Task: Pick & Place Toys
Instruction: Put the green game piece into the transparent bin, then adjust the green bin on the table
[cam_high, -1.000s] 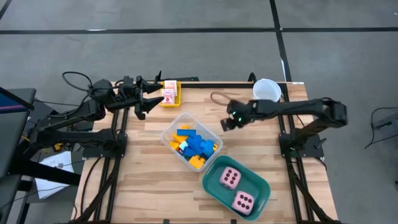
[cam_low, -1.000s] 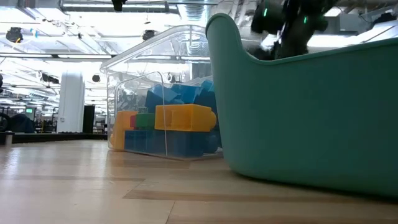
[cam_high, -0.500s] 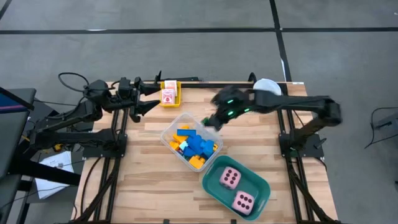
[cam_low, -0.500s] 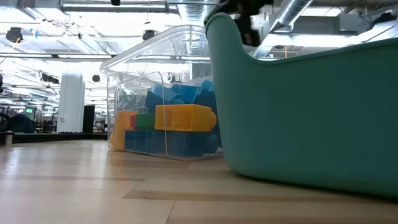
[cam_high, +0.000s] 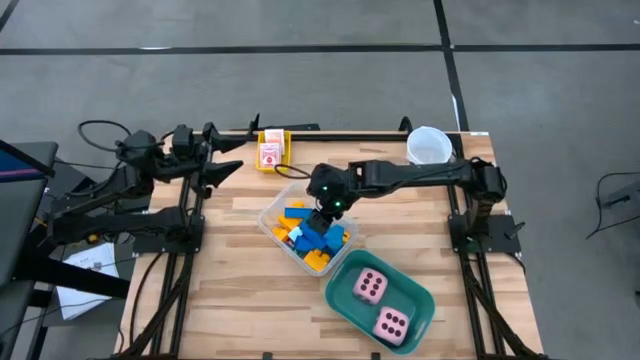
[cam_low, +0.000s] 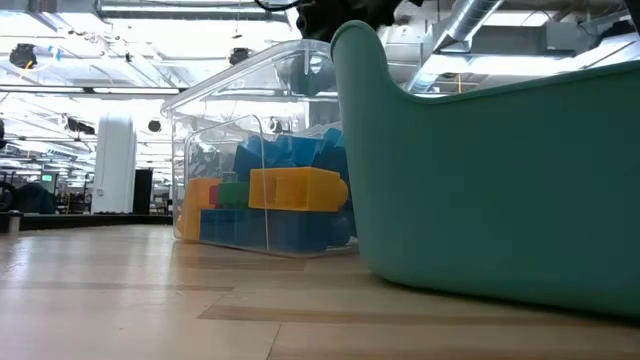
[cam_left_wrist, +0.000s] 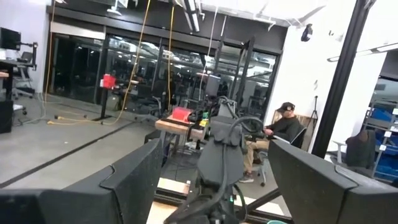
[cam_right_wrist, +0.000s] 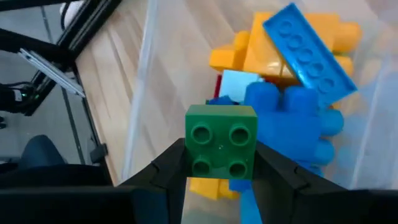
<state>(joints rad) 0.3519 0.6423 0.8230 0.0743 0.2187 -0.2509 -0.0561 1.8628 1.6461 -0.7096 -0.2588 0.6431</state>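
Observation:
The green brick (cam_right_wrist: 221, 143) is over the piled bricks and would lie in the clear bin, so it is time for my right gripper to open.
My right gripper (cam_right_wrist: 221, 163) is shut on a green four-stud brick (cam_right_wrist: 221, 143) and hangs over the clear bin (cam_high: 300, 250) at the table's middle; it also shows in the high view (cam_high: 326, 208). The bin holds blue, yellow and orange bricks (cam_right_wrist: 292, 93), seen too in the low view (cam_low: 295, 188). Two pink dotted dice (cam_high: 371, 286) lie in the teal tub (cam_high: 340, 295). Pink-white cards (cam_high: 269, 153) lie in a yellow tray (cam_high: 284, 150) at the far edge. My left gripper (cam_high: 230, 155) is open and empty at the far left corner. My right gripper pinches the green brick by two opposite side walls (cam_right_wrist: 190, 149) between its two fingers (cam_right_wrist: 171, 165). The fingers come from above, pointing down. The brick's studded face is turned toward the wrist. The brick is lifted clear, above the bricks in the bin.
A white cup (cam_high: 430, 145) stands at the far right corner. The teal tub (cam_low: 480, 180) fills the low view's right side, next to the clear bin (cam_low: 220, 110). Bare wood (cam_high: 220, 280) lies at the near left.
My right gripper has swung from the table's far right, near the cup, toward the left and near side, and now hangs over the clear bin. My left gripper has drawn back toward the table's left edge, away from the yellow tray.

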